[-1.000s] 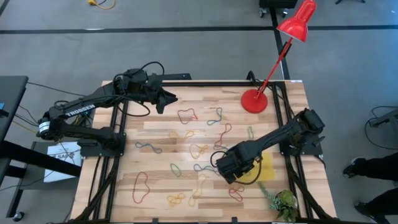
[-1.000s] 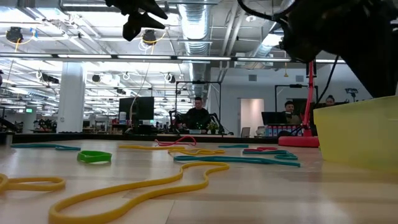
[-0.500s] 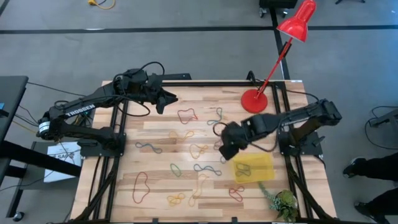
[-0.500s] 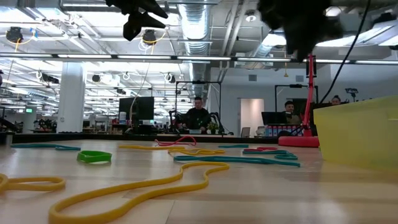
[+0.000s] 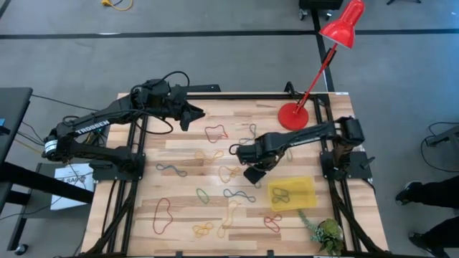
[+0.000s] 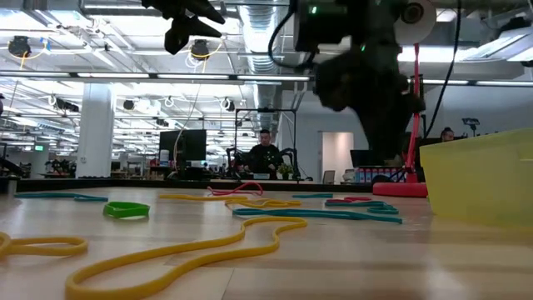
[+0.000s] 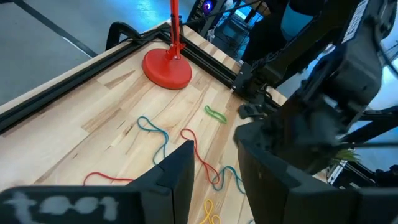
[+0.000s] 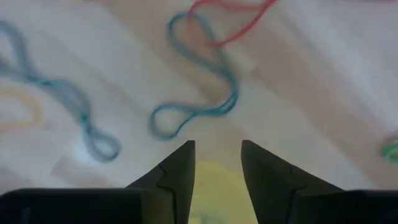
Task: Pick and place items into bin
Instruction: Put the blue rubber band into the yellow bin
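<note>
The blue loop needs to get into the yellow bin, so my right gripper will next grab it by the bend near its middle.
Several rubber-band loops in red, blue, green and yellow lie scattered on the wooden table, among them a blue one (image 5: 240,195) and a yellow one (image 5: 229,172). The yellow bin (image 5: 292,193) sits at the near right with a blue loop inside. My right gripper (image 5: 251,170) hangs open above the table's middle, pointing down, left of the bin. In its wrist view a blue loop (image 8: 199,81) lies beyond the fingers (image 8: 217,168) and a yellow blur shows under the gap. My left gripper (image 5: 195,113) waits open, high over the far left (image 7: 214,180).
A red lamp stands on its round base (image 5: 292,116) at the far right, its shade out over the floor. A green plant sprig (image 5: 326,231) lies at the near right corner. In the low view the bin wall (image 6: 483,179) rises at the right.
My right gripper has swung from over the bin's left edge toward the table's far edge and left, rolling its wrist on the way, and now hangs over the bands at the table's middle. Nothing on the table has moved.
</note>
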